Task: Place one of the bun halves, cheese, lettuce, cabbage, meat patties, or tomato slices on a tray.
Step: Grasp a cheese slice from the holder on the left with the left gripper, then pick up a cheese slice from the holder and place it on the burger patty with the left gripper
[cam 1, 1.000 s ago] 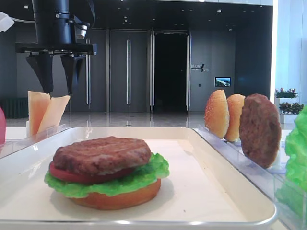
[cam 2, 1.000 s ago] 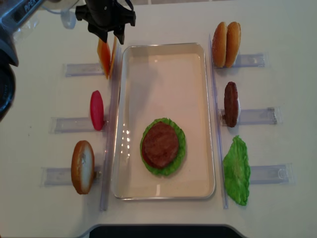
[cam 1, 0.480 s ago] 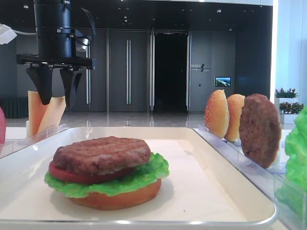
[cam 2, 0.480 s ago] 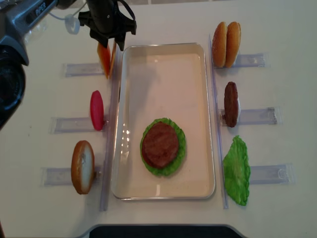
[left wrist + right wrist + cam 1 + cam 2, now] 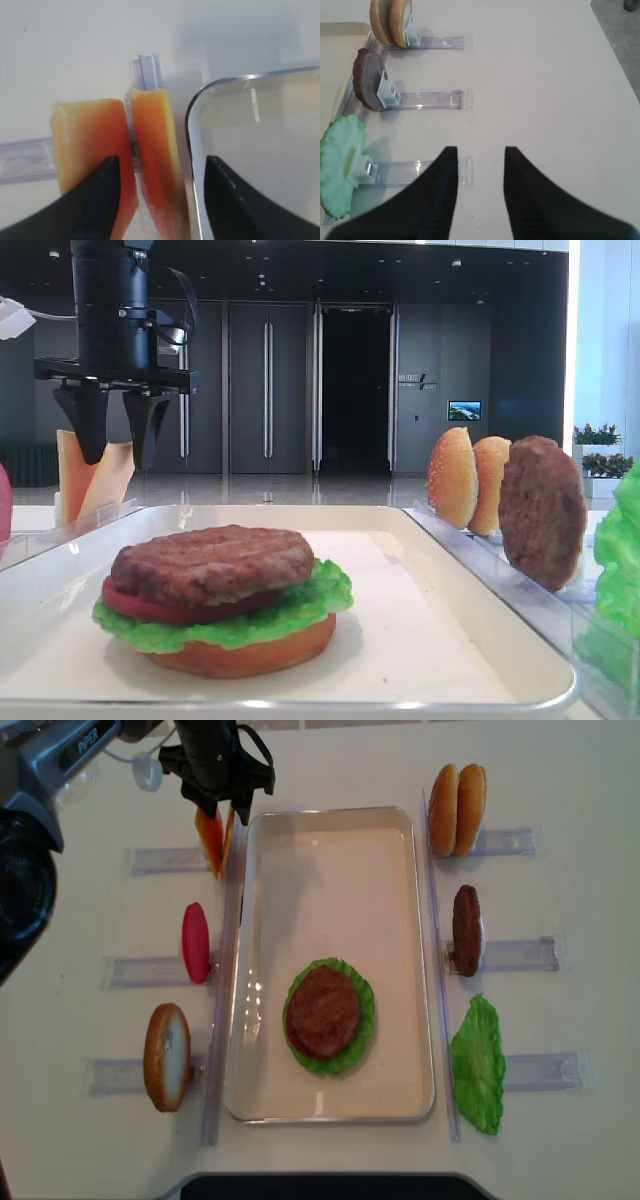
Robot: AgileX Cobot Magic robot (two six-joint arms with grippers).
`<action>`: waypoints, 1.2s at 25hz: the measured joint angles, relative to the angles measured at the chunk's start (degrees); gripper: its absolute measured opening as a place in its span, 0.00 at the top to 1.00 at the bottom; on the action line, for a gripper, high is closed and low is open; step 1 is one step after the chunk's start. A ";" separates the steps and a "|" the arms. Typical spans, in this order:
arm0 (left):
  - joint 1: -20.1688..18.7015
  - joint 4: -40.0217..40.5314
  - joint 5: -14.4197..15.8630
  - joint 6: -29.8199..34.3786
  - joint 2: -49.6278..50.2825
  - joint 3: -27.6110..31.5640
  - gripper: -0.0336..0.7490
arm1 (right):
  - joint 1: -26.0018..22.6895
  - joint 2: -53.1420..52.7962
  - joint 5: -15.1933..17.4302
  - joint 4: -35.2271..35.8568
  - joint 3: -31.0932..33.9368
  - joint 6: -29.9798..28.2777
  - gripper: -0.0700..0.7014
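The cheese slice is crowded on both sides by the other slice (image 5: 208,836) and the tray's rim, so my left gripper should next grab its upright top edge.
Two pale orange cheese (image 5: 152,130) slices stand upright in a clear holder just left of the cream tray (image 5: 330,812). My left gripper (image 5: 161,162) hangs open over them. The slice nearer the tray lies between its fingers, the left finger is in front of the other slice (image 5: 85,135), and the right finger is above the tray rim (image 5: 192,110). From the low side view the left gripper (image 5: 115,455) has its tips down below the slices' tops (image 5: 108,470). On the tray sits a stack with a patty (image 5: 323,1010) on top. My right gripper (image 5: 480,152) is open over bare table.
Left of the tray stand a red tomato slice (image 5: 195,942) and a bun half (image 5: 166,1056) in clear holders. On the right are two bun halves (image 5: 457,810), a patty (image 5: 466,930) and lettuce (image 5: 478,1063). A holder's end (image 5: 464,170) lies by my right gripper.
My left gripper has come down over the cheese slices, from tips about level with their tops to tips below them. The top of the slice nearer the tray has shifted slightly left, but nothing else has moved.
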 joint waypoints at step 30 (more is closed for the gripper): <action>0.00 1.88 6.63 1.03 -5.39 -2.43 0.91 | 0.00 0.00 0.00 0.00 0.00 0.00 0.58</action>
